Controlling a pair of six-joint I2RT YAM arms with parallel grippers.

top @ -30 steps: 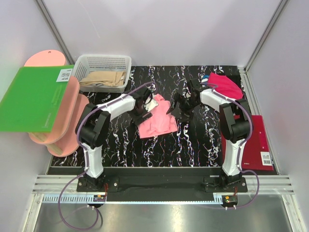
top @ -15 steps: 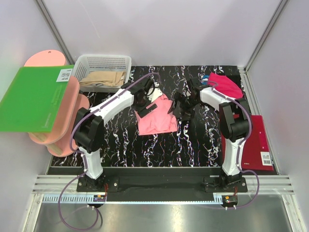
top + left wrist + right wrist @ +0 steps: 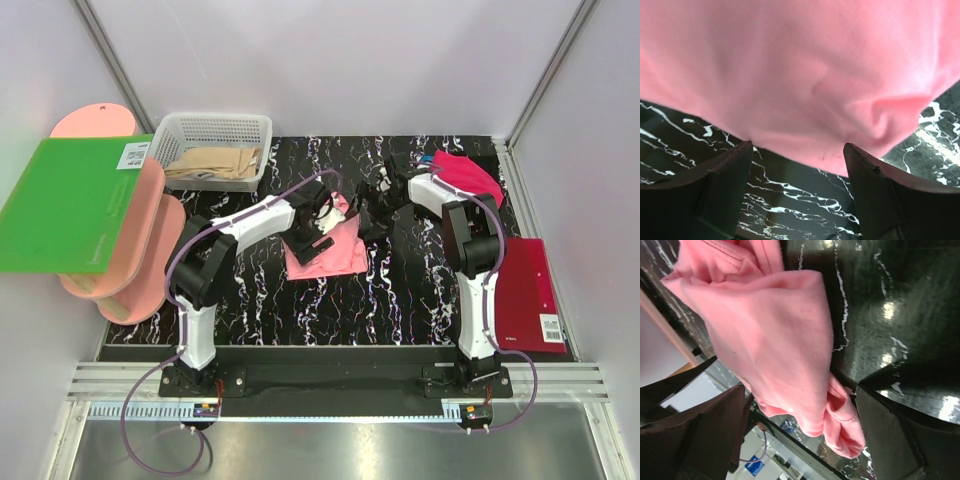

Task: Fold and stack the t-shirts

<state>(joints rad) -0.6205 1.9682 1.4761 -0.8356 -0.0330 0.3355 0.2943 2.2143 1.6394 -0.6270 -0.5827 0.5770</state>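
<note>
Next, my right gripper grabs the salmon-pink t-shirt's folded edge [image 3: 359, 234] [image 3: 816, 384] on the magenta t-shirt's side, to stack the shirt there still folded.
The salmon-pink t-shirt [image 3: 328, 252] lies bunched and partly folded on the black marble table, between the two arms. My left gripper [image 3: 318, 226] hovers over its left part, open. In the left wrist view [image 3: 797, 150] the pink cloth [image 3: 805, 75] fills the top, its edge just at the fingertips. My right gripper [image 3: 367, 214] is at the shirt's right edge, open. In the right wrist view [image 3: 800, 390] a fold of the pink shirt [image 3: 775, 335] lies between the wide-apart fingers. The magenta t-shirt [image 3: 468, 176] lies at the back right, with a bit of blue cloth [image 3: 428, 160] at its left edge.
A white basket [image 3: 215, 128] with beige cloth stands at the back left. A green board [image 3: 70, 205] rests on pink shelves [image 3: 135, 262] at the left. A dark-red board [image 3: 525, 295] lies at the right edge.
My left gripper swung from the shirt's far left edge rightward and nearer, over the shirt. The pink shirt is about as wide and bunched as before. My right gripper shifted slightly left and farther.
</note>
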